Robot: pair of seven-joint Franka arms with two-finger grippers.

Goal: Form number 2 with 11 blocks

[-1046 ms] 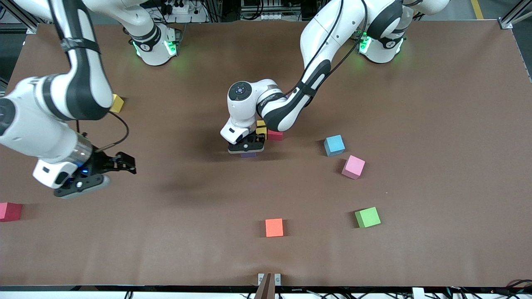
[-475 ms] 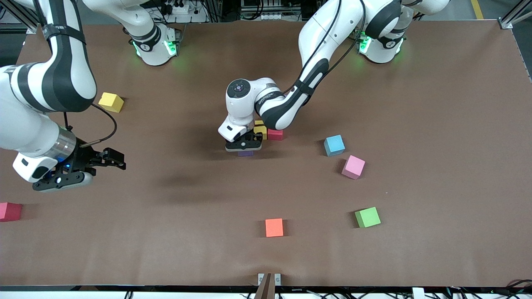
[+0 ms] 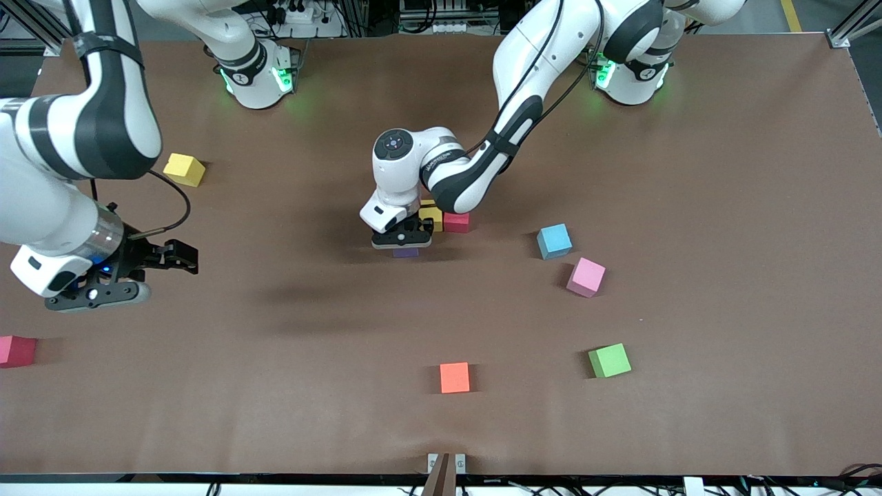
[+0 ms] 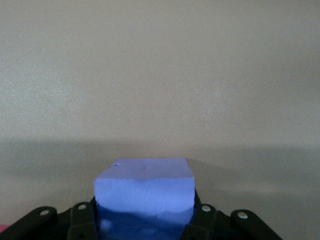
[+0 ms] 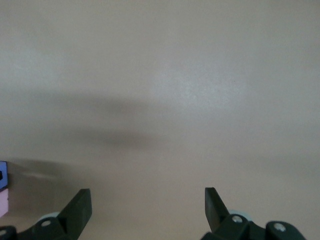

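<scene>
The purple block (image 3: pixel 406 253) (image 4: pixel 144 197) sits low on the tabletop beside the yellow block, so it is now time for my left gripper to release the purple block.
My left gripper (image 3: pixel 404 241) reaches down at the table's middle, shut on a purple block (image 3: pixel 406 253) that fills the space between its fingers (image 4: pixel 144 192). Right beside it a yellow block (image 3: pixel 433 216) and a red block (image 3: pixel 456 222) sit touching, partly hidden by the left arm. Loose blocks lie around: light blue (image 3: pixel 554 241), pink (image 3: pixel 586 277), green (image 3: pixel 609 360), orange (image 3: pixel 455 377), another yellow (image 3: pixel 184 169) and a deep pink one (image 3: pixel 15 350). My right gripper (image 3: pixel 180 256) hangs open and empty (image 5: pixel 147 200) over bare table toward the right arm's end.
The brown table top (image 3: pixel 723 207) carries nothing but the blocks. The left arm's forearm (image 3: pixel 475 172) slants over the middle and covers whatever lies under it. The deep pink block lies at the table's edge at the right arm's end.
The right arm has swung toward its own end of the table, uncovering the loose yellow block. The left gripper has shifted slightly with the purple block still in it.
</scene>
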